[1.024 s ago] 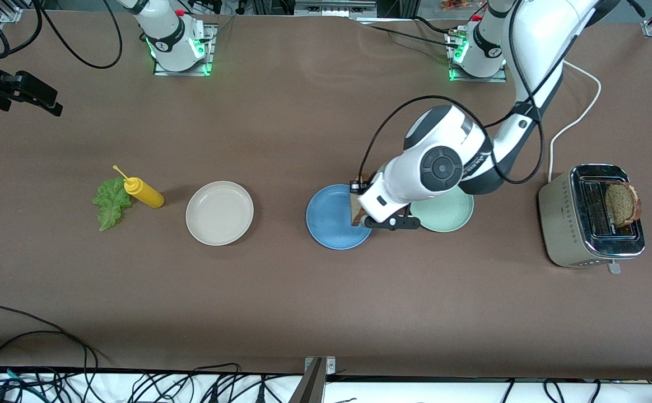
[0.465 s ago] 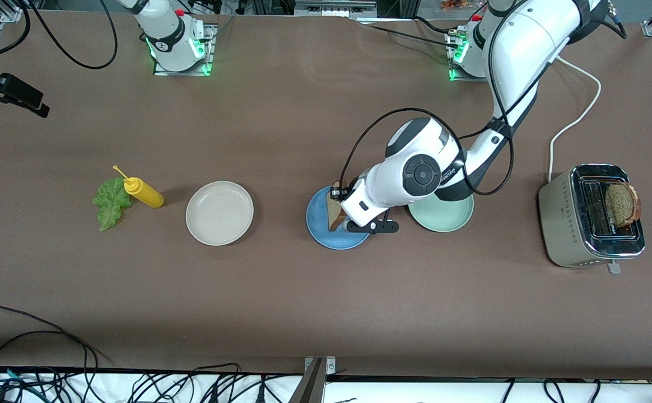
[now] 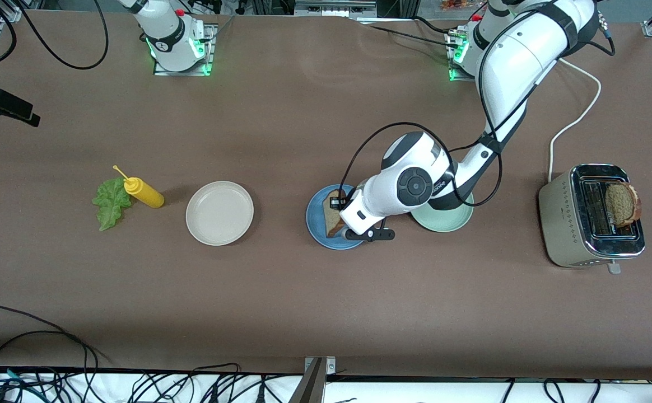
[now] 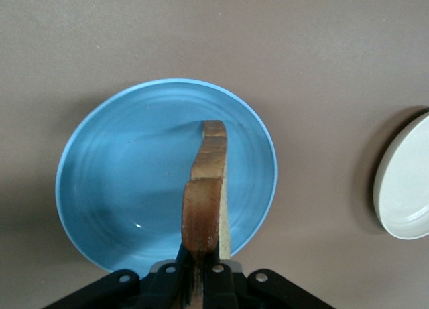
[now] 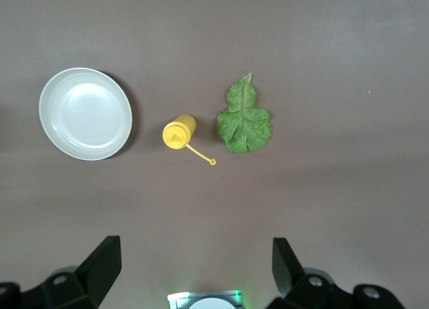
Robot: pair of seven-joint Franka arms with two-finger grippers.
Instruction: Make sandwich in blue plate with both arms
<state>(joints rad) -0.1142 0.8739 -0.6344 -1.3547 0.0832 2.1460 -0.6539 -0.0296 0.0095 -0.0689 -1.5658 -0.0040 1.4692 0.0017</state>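
The bread slice is inside the blue plate's rim (image 3: 313, 218) (image 4: 64, 168), so it is time for my left gripper to open.
A slice of brown bread (image 3: 333, 214) is clamped at one crust edge in my left gripper (image 3: 341, 216), which is shut on it. It hangs tilted over the blue plate (image 3: 315, 215). In the left wrist view the bread (image 4: 204, 181) shows edge-on between the fingers (image 4: 175, 261), over the middle of the blue plate (image 4: 114, 175); whether it touches the plate I cannot tell. My right gripper (image 5: 196, 254) is open and empty, high over the right arm's end of the table. Below it lies the green lettuce leaf (image 5: 244, 121). A second bread slice (image 3: 622, 204) sticks out of the toaster (image 3: 569, 224).
A yellow squeeze bottle (image 3: 144, 193) lies beside the lettuce (image 3: 110, 202). The cream plate (image 3: 219, 212) sits between the bottle and the blue plate. The pale green plate (image 3: 443, 219) is partly under the left arm. The toaster's white cord (image 3: 575, 120) trails toward the left arm's base.
The left arm has carried the bread from the blue plate's rim near the green plate to over the plate's middle, and lower. The right arm's black hand has drifted toward the view's edge.
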